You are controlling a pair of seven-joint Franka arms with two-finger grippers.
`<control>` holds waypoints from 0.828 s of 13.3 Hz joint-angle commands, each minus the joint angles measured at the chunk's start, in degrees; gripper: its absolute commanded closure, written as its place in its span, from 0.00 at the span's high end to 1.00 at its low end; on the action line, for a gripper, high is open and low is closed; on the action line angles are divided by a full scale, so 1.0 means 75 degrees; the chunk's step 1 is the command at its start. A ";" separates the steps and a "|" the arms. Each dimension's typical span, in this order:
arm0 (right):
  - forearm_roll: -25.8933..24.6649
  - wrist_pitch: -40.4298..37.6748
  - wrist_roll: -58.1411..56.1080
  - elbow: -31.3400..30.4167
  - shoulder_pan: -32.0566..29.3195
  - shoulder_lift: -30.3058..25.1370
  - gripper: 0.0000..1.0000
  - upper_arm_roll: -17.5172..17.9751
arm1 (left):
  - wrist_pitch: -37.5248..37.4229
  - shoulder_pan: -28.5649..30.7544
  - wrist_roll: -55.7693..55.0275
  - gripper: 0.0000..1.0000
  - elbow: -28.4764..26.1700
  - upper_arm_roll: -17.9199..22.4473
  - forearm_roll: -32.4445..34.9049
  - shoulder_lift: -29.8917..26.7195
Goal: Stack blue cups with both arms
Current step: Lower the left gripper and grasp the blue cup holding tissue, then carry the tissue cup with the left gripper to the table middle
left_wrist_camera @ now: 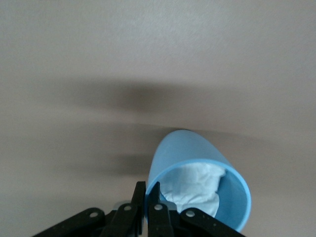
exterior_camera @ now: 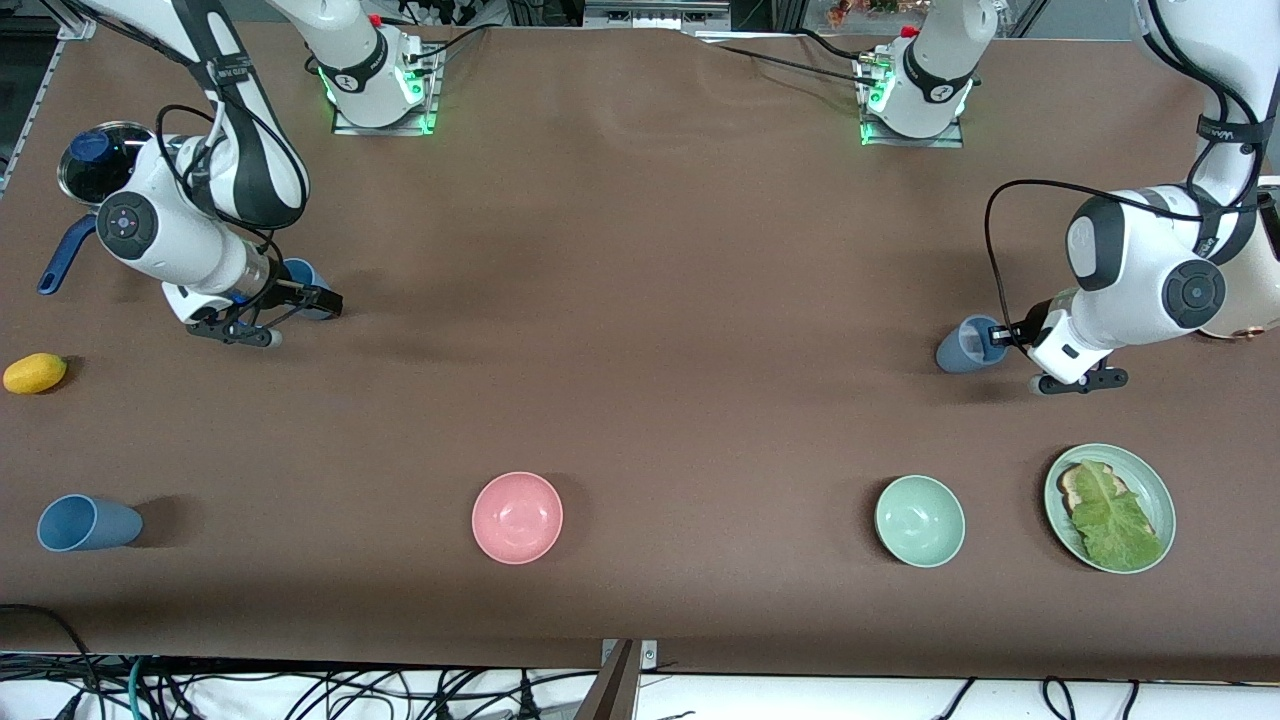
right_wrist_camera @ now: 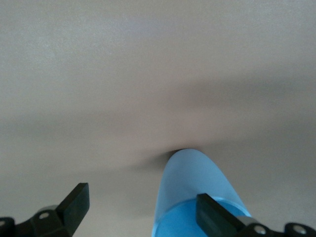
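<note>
The blue cup needs to be stacked. My right gripper should grab it by its open rim (right_wrist_camera: 162, 218) next.
Three blue cups stand upright. My left gripper (exterior_camera: 996, 335) is shut on the rim of a greyer blue cup (exterior_camera: 962, 346) low at the left arm's end of the table. In the left wrist view my left gripper (left_wrist_camera: 148, 190) pinches the cup's (left_wrist_camera: 187, 153) wall, and crumpled white paper (left_wrist_camera: 195, 185) sits inside the cup. My right gripper (exterior_camera: 318, 300) is open at a second blue cup (exterior_camera: 298, 270). In the right wrist view my right gripper (right_wrist_camera: 142, 197) has one finger (right_wrist_camera: 212, 212) in the cup's (right_wrist_camera: 192, 177) mouth and the other well clear. A third blue cup (exterior_camera: 88, 523) stands near the front corner at the right arm's end.
A black pot with a blue handle (exterior_camera: 66, 256) stands beside the right arm. A yellow fruit (exterior_camera: 35, 373) lies nearer the camera than the pot. A pink bowl (exterior_camera: 517, 517), a pale green bowl (exterior_camera: 920, 520) and a green plate (exterior_camera: 1160, 500) with toast and lettuce line the front.
</note>
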 commanded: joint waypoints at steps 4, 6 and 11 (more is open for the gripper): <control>0.0153 -0.0374 0.0013 -0.0113 -0.0017 -0.0237 1.00 0.0007 | -0.1856 -0.0107 -0.3161 0.00 0.1480 -0.1370 -0.0176 0.0068; 0.0153 -0.0702 0.0025 -0.0113 -0.0017 -0.0413 1.00 -0.0005 | -0.2025 -0.0142 -0.5223 0.00 0.2033 -0.2389 -0.0536 0.0173; 0.0129 -0.1243 0.0259 -0.0031 -0.0028 -0.0683 1.00 -0.0028 | -0.1268 -0.1779 -0.8239 0.00 0.3335 -0.2910 -0.0563 0.1390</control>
